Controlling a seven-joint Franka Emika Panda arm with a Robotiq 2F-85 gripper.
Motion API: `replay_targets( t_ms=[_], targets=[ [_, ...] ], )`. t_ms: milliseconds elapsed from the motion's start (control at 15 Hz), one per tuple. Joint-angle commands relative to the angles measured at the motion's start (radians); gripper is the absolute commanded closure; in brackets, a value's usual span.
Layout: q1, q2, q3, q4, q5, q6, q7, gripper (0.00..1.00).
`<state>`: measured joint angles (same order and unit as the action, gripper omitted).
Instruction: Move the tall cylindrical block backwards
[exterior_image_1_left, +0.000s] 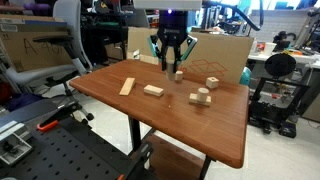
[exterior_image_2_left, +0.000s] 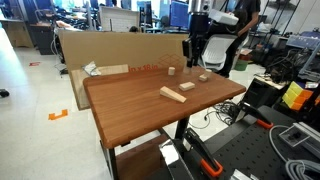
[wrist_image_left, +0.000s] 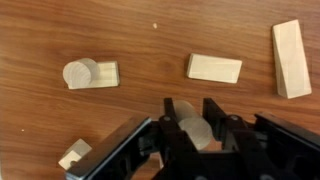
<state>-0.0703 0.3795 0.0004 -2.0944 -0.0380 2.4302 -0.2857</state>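
Observation:
My gripper should move the block about 7 cm outward and lower it about 4 cm onto the brown table, before releasing it. The block's lower end hangs above the table, so the block would drop if I opened now.
The tall cylindrical block (wrist_image_left: 195, 133), plain light wood, stands upright between the two black fingers of my gripper (wrist_image_left: 194, 112) in the wrist view. The fingers press on both of its sides. In an exterior view my gripper (exterior_image_1_left: 171, 62) hangs over the far part of the brown table (exterior_image_1_left: 110, 100), and the block's lower end (exterior_image_1_left: 179, 73) shows under the fingers. From the opposite side my gripper (exterior_image_2_left: 192, 58) is at the far right of the table, and the block shows under its fingers.
A shorter cylinder on a flat block (wrist_image_left: 88, 73) (exterior_image_1_left: 201, 97) is nearby. Two flat rectangular blocks (wrist_image_left: 214, 68) (wrist_image_left: 290, 58) lie on the table, and a small block (wrist_image_left: 73, 155) is near the gripper. A cardboard sheet (exterior_image_2_left: 110, 45) stands behind the table.

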Motion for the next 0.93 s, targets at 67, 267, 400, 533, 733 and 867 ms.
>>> replay_targets(
  t_ms=[67, 267, 400, 533, 733, 867],
  targets=[
    [0.055, 0.206, -0.008, 0.220, -0.070, -0.049, 0.082, 0.90],
    [0.080, 0.280, 0.000, 0.323, -0.100, -0.091, 0.095, 0.90],
    [0.089, 0.306, 0.006, 0.367, -0.104, -0.124, 0.091, 0.90],
    [0.095, 0.323, 0.007, 0.398, -0.104, -0.151, 0.092, 0.90],
    [0.096, 0.333, 0.004, 0.424, -0.100, -0.191, 0.099, 0.90],
    [0.097, 0.335, 0.003, 0.438, -0.098, -0.215, 0.107, 0.40]
  ],
)
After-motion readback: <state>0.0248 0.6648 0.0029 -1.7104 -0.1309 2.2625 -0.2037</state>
